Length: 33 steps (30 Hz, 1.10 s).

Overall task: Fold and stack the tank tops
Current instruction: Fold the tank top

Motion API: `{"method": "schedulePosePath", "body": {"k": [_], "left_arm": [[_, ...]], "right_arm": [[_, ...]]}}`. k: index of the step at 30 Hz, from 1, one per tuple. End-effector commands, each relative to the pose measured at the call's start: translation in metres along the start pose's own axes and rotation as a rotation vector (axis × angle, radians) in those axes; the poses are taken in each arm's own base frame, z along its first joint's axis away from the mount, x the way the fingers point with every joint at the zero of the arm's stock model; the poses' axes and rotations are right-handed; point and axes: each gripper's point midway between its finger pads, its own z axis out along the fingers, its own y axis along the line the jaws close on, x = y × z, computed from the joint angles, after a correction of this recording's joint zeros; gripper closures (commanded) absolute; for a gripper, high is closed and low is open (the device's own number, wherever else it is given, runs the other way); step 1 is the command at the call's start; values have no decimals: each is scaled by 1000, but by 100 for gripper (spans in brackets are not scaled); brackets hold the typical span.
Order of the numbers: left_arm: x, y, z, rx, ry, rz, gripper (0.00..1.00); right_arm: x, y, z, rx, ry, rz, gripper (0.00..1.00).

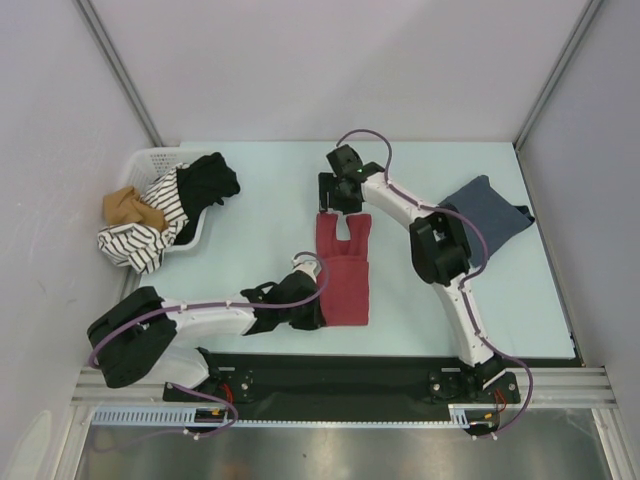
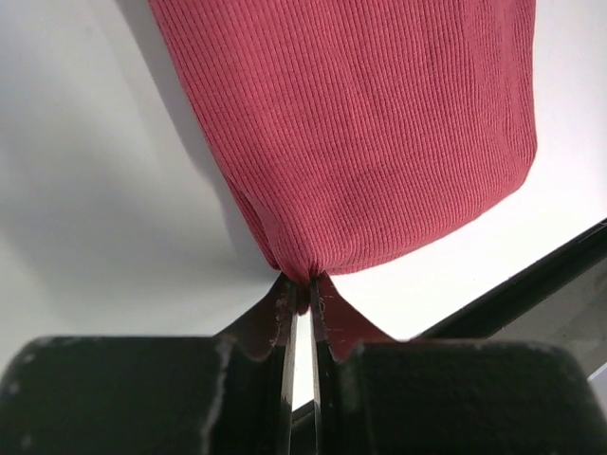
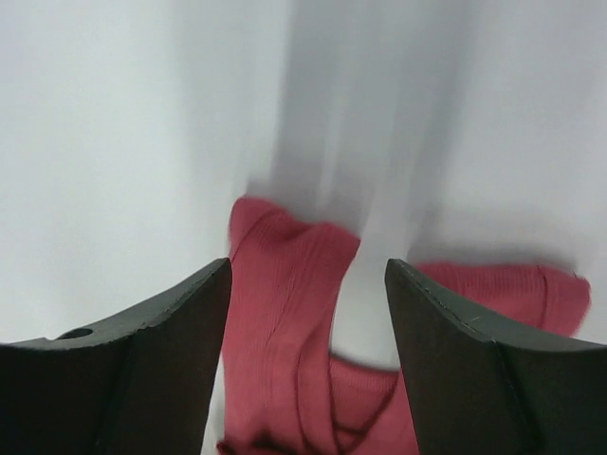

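Observation:
I will next pinch the brick red tank top's free near corner (image 1: 366, 323) with my right gripper. Then I can fold the near folded edge evenly over the straps.
The brick red tank top (image 1: 343, 270) lies lengthwise in the middle of the table, straps toward the far side. My left gripper (image 1: 316, 312) is shut on its near left hem corner, and the left wrist view shows the ribbed red cloth (image 2: 379, 133) pinched between the fingertips (image 2: 281, 313). My right gripper (image 1: 338, 200) is open just above the straps, and the right wrist view shows one strap (image 3: 285, 313) between the spread fingers (image 3: 161, 360). The slate blue-grey tank top (image 1: 485, 218) lies folded at the right, behind the right arm.
A white basket (image 1: 160, 160) at the far left holds striped, black and tan clothes that spill over its rim. A black strip (image 1: 340, 375) runs along the table's near edge by the arm bases. Grey walls close in the table on three sides.

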Motion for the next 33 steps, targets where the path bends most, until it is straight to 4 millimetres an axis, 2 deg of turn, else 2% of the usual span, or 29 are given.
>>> {"method": "schedulePosePath", "body": {"k": [1, 2, 4, 5, 6, 7, 8, 9, 10, 11, 12, 13, 14, 15, 16, 18, 19, 20, 22, 23, 27, 28, 33], "left_arm": [[15, 32, -4, -124, 51, 28, 88], [14, 33, -5, -124, 49, 26, 88], [14, 33, -6, -123, 45, 23, 88], [13, 32, -6, -120, 42, 22, 88], [13, 32, -7, -119, 41, 18, 88], [14, 32, -8, -118, 40, 17, 87], [14, 32, -8, -115, 38, 15, 87], [13, 31, -10, -107, 35, 15, 85], [15, 32, -10, -107, 37, 13, 85], [15, 31, -11, -102, 34, 11, 83], [14, 30, -12, -92, 29, 10, 79], [17, 30, -13, -83, 37, 9, 77], [18, 29, -14, -75, 35, 7, 74], [16, 26, -16, -58, 25, 3, 71], [20, 26, -17, -52, 33, 3, 69], [20, 22, -22, -32, 25, 4, 66], [22, 22, -23, -29, 26, 4, 66], [22, 21, -25, -25, 25, 3, 66], [24, 18, -28, -11, 20, 9, 64], [24, 16, -29, -5, 17, 12, 62], [22, 13, -27, 2, 11, 25, 54], [20, 12, -26, 4, 8, 28, 54], [16, 10, -19, -11, 10, 53, 55]], "right_arm": [[-53, 37, -93, -123, -187, -66, 29], [-41, 33, -94, -111, -175, -88, 28], [-37, 29, -113, -101, -201, -94, 24], [-48, 32, -145, -114, -270, -90, 23], [-22, 18, -138, -91, -218, -80, 23], [-13, 13, -143, -86, -213, -72, 22], [-16, 16, -171, -113, -263, -61, 21], [-1, 11, -173, -111, -244, -42, 21], [32, -4, -166, -86, -189, -34, 23], [48, -10, -166, -81, -171, -24, 25], [57, -5, -186, -109, -195, -23, 26], [98, -19, -174, -89, -117, -13, 28], [111, -20, -175, -98, -108, -13, 30], [118, -19, -187, -115, -126, -9, 31], [155, -29, -179, -89, -64, -12, 37], [180, -35, -181, -89, -37, -1, 43], [190, -29, -189, -122, -39, -10, 49], [211, -38, -185, -110, -6, 5, 50], [224, -33, -192, -146, -11, -3, 51], [239, -37, -189, -142, 14, 1, 52], [259, -26, -186, -212, 38, -17, 50], [260, -19, -186, -240, 35, -24, 49], [271, -14, -171, -255, 65, -78, 46]]}}
